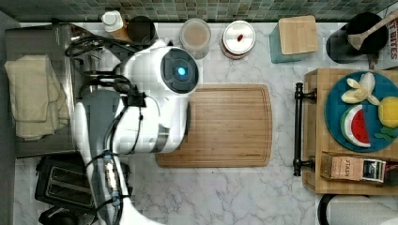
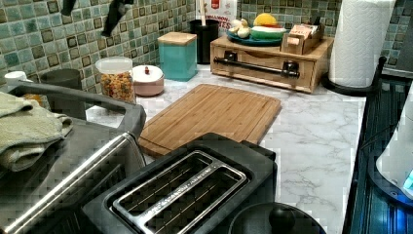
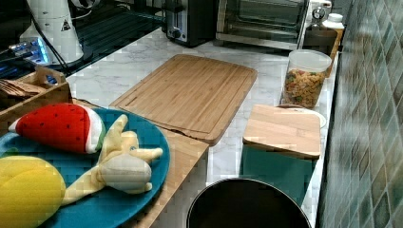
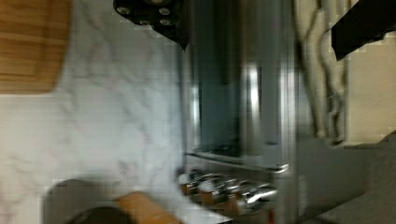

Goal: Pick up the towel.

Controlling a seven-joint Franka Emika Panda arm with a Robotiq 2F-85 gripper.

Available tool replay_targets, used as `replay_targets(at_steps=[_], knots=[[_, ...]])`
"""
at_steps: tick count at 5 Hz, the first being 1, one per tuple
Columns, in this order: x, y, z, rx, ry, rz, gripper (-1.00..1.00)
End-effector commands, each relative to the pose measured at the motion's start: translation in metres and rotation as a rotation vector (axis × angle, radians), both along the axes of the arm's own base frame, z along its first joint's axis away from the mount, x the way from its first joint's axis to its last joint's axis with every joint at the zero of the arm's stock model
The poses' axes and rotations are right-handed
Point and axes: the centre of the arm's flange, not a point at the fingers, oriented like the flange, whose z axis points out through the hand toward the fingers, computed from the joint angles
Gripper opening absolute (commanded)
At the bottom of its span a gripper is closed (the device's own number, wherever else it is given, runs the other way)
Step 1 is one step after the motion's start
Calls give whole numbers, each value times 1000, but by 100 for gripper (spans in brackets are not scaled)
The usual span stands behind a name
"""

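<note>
My gripper grabs the towel by its middle (image 2: 31, 115) next, to pick it up from the silver toaster oven (image 2: 73, 164).
The towel (image 1: 33, 96) is a cream-beige folded cloth, rumpled, lying on top of the silver toaster oven (image 1: 44, 143) at the top view's left. In the left view the towel (image 2: 24, 129) drapes over the oven's top at the left edge. My gripper (image 2: 92, 10) hangs high above the counter near the tiled wall, open, its two dark fingers wide apart with nothing between them. In the wrist view the gripper (image 4: 257, 23) is over the oven's front, and the towel (image 4: 327, 79) lies beside one finger (image 4: 364, 28), apart from it.
A black toaster (image 1: 65, 180) stands beside the oven. A wooden cutting board (image 1: 225, 124) lies mid-counter. Jars (image 1: 195, 37) and a teal canister (image 1: 295, 40) line the back wall. A wooden tray (image 1: 314, 140) with a plate of toy fruit (image 1: 361, 112) sits at the top view's right.
</note>
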Motion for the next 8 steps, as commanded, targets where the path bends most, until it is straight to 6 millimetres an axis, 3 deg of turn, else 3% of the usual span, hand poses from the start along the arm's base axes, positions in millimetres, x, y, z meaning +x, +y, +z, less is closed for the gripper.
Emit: replay_targets(at_steps=[1, 4, 7, 8], knots=[[4, 73, 70, 166, -129, 200, 100], [10, 155, 54, 176, -101, 307, 100], [6, 215, 36, 144, -110, 356, 100], [8, 232, 22, 106, -87, 355, 100]])
